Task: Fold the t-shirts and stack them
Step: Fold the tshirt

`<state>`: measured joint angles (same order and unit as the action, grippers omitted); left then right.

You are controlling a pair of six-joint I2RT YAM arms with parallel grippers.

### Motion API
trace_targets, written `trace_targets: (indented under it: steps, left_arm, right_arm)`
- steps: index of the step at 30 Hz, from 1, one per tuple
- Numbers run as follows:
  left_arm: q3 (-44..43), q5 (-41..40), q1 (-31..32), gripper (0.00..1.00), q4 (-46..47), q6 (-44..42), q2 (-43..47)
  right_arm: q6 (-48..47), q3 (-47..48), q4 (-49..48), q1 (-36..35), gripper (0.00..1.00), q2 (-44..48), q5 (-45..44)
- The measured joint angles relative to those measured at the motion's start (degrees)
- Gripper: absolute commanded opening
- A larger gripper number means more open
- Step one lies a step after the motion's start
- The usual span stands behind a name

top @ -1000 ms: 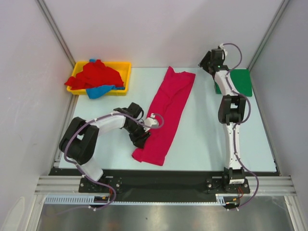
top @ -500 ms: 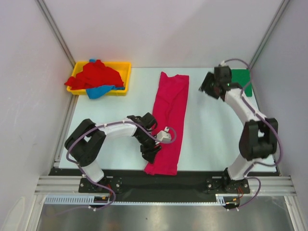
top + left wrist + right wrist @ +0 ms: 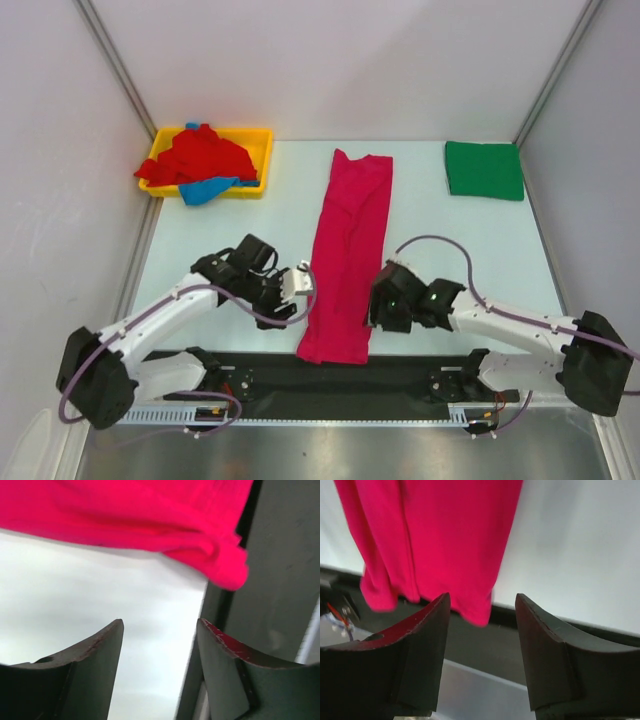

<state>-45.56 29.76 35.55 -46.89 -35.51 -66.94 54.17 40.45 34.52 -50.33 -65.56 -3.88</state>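
Observation:
The magenta-pink t-shirt's near end should fold over toward the far end, so my left gripper should next grab that end's corner on my left gripper's side.
A magenta-pink t-shirt, folded into a long narrow strip, runs from the far middle of the table to its near edge, and its near end lies over the black front strip. My left gripper is open and empty just left of the shirt's near part. In the left wrist view the shirt's corner lies ahead of the open gripper. My right gripper is open and empty just right of the shirt. In the right wrist view the shirt's end lies ahead of the open gripper. A folded green t-shirt lies at the far right.
A yellow tray at the far left holds a heap of red t-shirts over a blue one. The black front strip borders the table's near edge. Grey walls and metal posts close in both sides.
My right arm has swung from the far right, by the green shirt, down to the shirt's near right side. My left gripper has moved left off the magenta shirt.

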Motion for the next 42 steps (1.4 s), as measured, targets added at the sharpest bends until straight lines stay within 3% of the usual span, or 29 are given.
trace_targets:
  steps: [4, 8, 11, 12, 15, 25, 32, 34, 35, 36, 38, 42]
  left_arm:
    - [3.9, -4.7, 1.1, 0.66, 0.4, -6.0, 6.7]
    - [8.6, -6.9, 1.5, 0.69, 0.9, -14.8, 14.4]
    - [10.7, -6.5, 2.7, 0.69, 2.2, -20.6, 19.3]
    - [11.0, -6.1, 3.4, 0.68, 3.1, -21.6, 19.6]
    - [11.5, -4.9, 6.0, 0.67, 6.2, -23.1, 18.7]
    - [16.7, -4.0, 20.7, 0.72, 17.0, -33.0, 11.9]
    - [17.5, -4.4, 24.0, 0.68, 19.4, -44.7, 6.3]
    - [19.7, -4.7, 24.3, 0.68, 19.4, -48.7, 6.6]
    - [21.0, -4.8, 24.5, 0.68, 19.3, -50.4, 6.7]
    - [21.9, -4.9, 24.6, 0.66, 19.2, -51.4, 6.7]
    - [23.2, -5.2, 25.4, 0.63, 19.6, -52.8, 6.4]
    - [23.3, -5.7, 26.7, 0.58, 24.5, -53.5, 3.3]
  right_arm:
    - [7.9, -4.0, -2.9, -8.3, 0.52, -2.0, 0.3]
    - [12.3, -5.9, -5.9, -10.5, 0.42, -7.3, 1.4]
    - [13.3, -6.2, -8.7, -10.5, 0.28, -8.9, 1.8]
    - [13.6, -6.2, -9.9, -10.5, 0.17, -9.4, 2.1]
    - [14.5, -6.5, -12.3, -10.0, 0.0, -10.3, 3.3]
    - [14.1, -12.7, -7.6, -1.7, 0.0, 1.7, 4.8]
    - [13.6, -14.6, -8.1, -1.5, 0.01, 1.9, 5.9]
    - [13.6, -15.0, -8.7, -1.4, 0.09, 1.7, 6.2]
    - [13.6, -15.0, -8.9, -1.4, 0.32, 1.6, 6.4]
    - [13.9, -15.0, -9.2, -1.4, 0.39, 1.5, 6.6]
    - [13.7, -14.8, -10.7, -1.5, 0.44, 1.3, 7.5]
    - [13.7, -14.7, -11.8, -2.8, 0.41, 0.7, 8.3]
